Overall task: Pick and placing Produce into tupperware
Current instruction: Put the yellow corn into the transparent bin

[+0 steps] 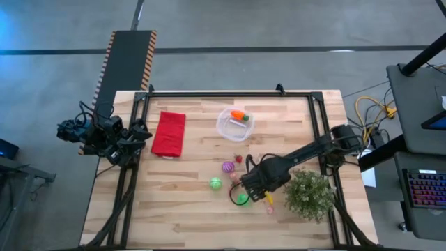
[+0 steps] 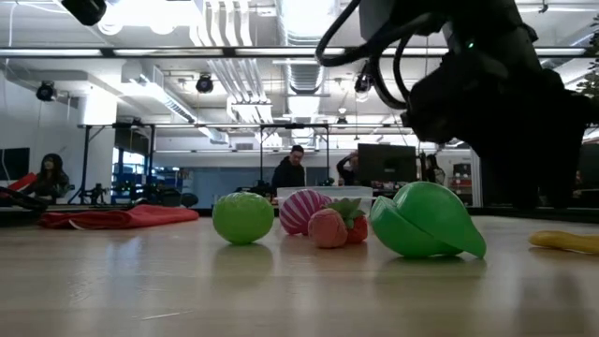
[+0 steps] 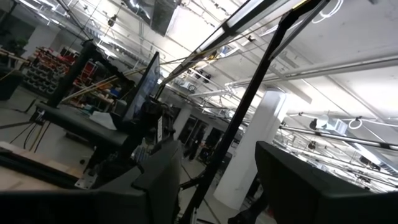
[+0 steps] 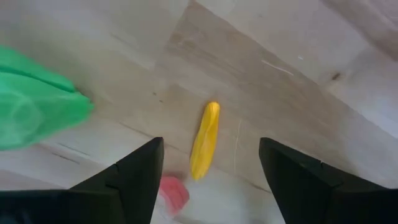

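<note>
I should bring my right gripper lower before I close it on the yellow piece (image 1: 268, 200), because its fingers stop above the piece and would miss it now.
The tupperware (image 1: 226, 127) is a round clear container on the far middle of the table, with the orange carrot (image 1: 239, 116) lying inside. Loose on the table are a purple striped ball (image 1: 228, 167), a small red piece (image 1: 238, 159), a green ball (image 1: 216, 183), a split green piece (image 1: 242, 199) and a yellow piece (image 1: 268, 200). My right gripper (image 1: 256, 189) hovers open over the yellow piece (image 4: 206, 140), with the green piece (image 4: 34, 109) off to one side. My left gripper (image 3: 214, 186) is open and parked beyond the table's left edge.
A folded red cloth (image 1: 168, 134) lies at the far left of the table. A bushy green potted plant (image 1: 309, 195) stands just right of my right gripper. A pink-red piece (image 4: 174, 193) lies next to the yellow piece. The near part of the table (image 1: 174, 223) is bare wood.
</note>
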